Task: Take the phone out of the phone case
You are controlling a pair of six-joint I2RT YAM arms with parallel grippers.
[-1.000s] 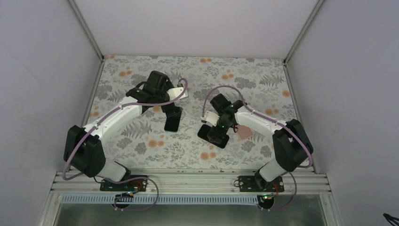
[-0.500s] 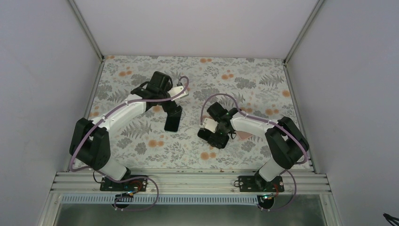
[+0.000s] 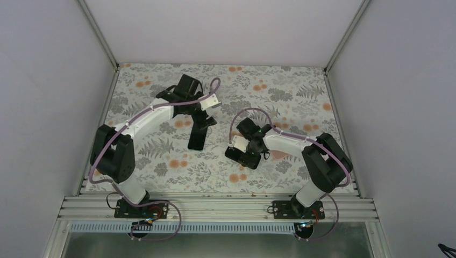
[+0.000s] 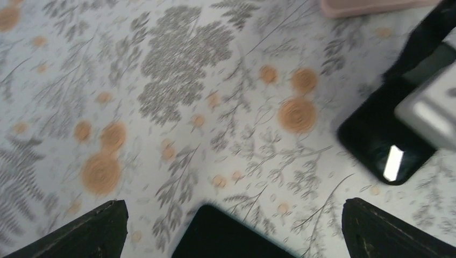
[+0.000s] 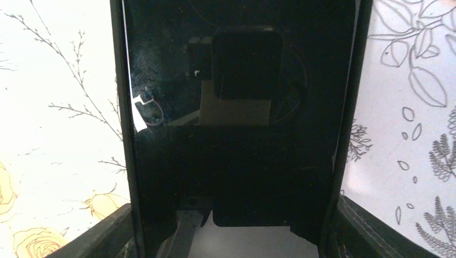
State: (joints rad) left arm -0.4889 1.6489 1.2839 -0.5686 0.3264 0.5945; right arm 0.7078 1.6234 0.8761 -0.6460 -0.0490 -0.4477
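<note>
I will next pinch the phone case (image 3: 243, 157) with my left gripper across its thin edge near one end, which leaves the opposite end free for taking the phone out.
A flat black slab (image 3: 197, 138), apparently the phone, lies on the floral table; its corner shows at the bottom of the left wrist view (image 4: 228, 239). My left gripper (image 3: 206, 119) hovers just behind it, open and empty (image 4: 234, 231). A second black piece with raised side rims, apparently the phone case (image 3: 243, 157), lies right of centre. My right gripper (image 3: 248, 151) is on it. In the right wrist view the case (image 5: 236, 134) fills the gap between the jaws (image 5: 231, 228), both fingers against its rims. It also shows in the left wrist view (image 4: 384, 148).
A pink flat object (image 3: 278, 154) lies beside the right forearm, partly hidden by it; its edge shows in the left wrist view (image 4: 365, 5). Metal frame posts and white walls bound the floral table (image 3: 301, 91). An aluminium rail (image 3: 215, 207) runs along the near edge.
My left arm has swung its gripper back and to the right, off the black slab, which stays put. My right arm has folded lower over the case.
</note>
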